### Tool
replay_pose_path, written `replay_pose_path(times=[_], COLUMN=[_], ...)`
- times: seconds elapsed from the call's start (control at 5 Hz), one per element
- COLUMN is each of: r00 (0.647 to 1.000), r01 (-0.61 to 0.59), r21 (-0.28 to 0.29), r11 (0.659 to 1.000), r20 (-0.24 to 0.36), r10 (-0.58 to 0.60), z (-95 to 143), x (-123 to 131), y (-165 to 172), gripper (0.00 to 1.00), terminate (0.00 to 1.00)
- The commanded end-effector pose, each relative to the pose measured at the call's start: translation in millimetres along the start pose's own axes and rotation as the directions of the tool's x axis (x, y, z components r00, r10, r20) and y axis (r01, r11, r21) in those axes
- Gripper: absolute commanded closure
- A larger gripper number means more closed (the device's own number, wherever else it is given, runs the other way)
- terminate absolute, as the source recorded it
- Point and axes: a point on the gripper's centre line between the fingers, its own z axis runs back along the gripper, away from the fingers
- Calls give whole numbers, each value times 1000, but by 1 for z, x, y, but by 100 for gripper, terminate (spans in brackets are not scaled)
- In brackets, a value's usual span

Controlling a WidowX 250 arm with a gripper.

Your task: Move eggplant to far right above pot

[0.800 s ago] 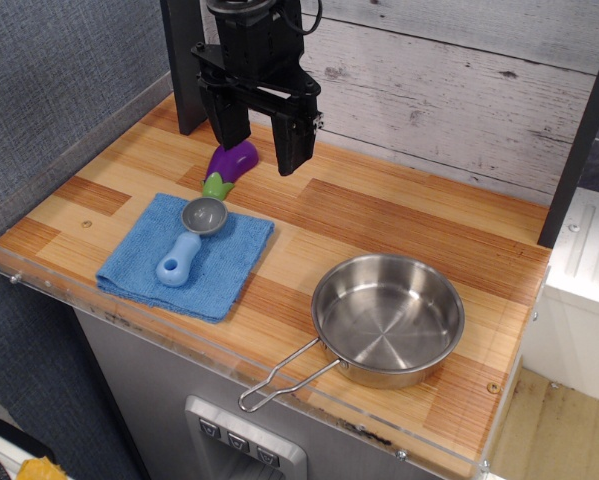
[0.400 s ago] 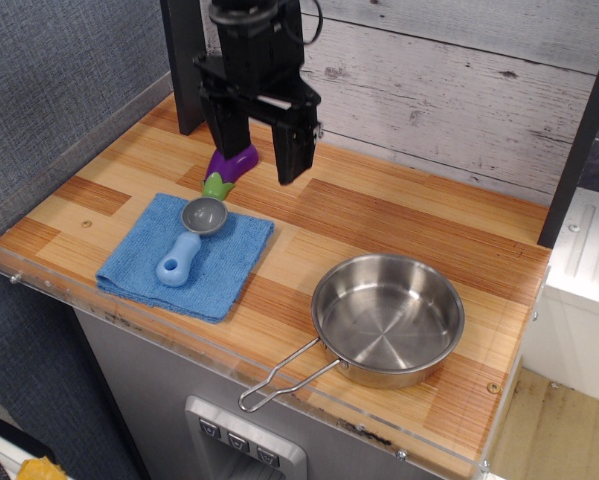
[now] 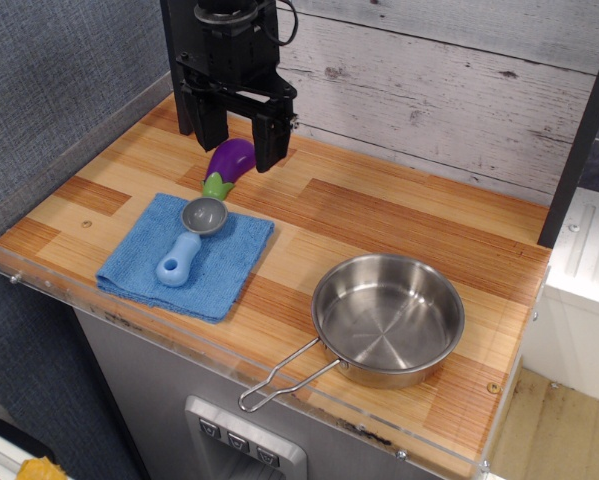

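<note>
The eggplant will go on the counter beyond the steel pot. I'll grab its purple body (image 3: 233, 158) next.
The purple eggplant (image 3: 229, 163) with a green cap lies on the wooden counter at the back left, just behind the blue cloth. My gripper (image 3: 237, 148) hangs open right over it, one black finger on each side of its purple end, and I cannot tell if the fingers touch it. The steel pot (image 3: 388, 317) with a wire handle sits at the front right, far from the gripper.
A blue cloth (image 3: 189, 256) lies front left with a grey scoop with a blue handle (image 3: 190, 238) on it. A dark post (image 3: 182, 60) stands at the back left. A plank wall (image 3: 449, 80) runs along the back. A clear rim edges the counter's front (image 3: 179, 330).
My gripper has moved left and back over about a second, from just right of the eggplant to straddling it. The eggplant, scoop and pot have not moved.
</note>
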Motion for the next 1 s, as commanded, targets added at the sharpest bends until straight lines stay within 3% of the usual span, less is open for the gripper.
replay_pose_path(times=[0.0,0.4,0.8], r00=[993,981,969], r01=[-112,-190,-239], r21=[54,112,115], r11=[992,975,964], r20=[50,53,89], r10=[109,185,230], z=[6,-10,-31], x=[15,11,18], y=[48,65,69], gripper=[0,0,0], terminate=[0,0,0])
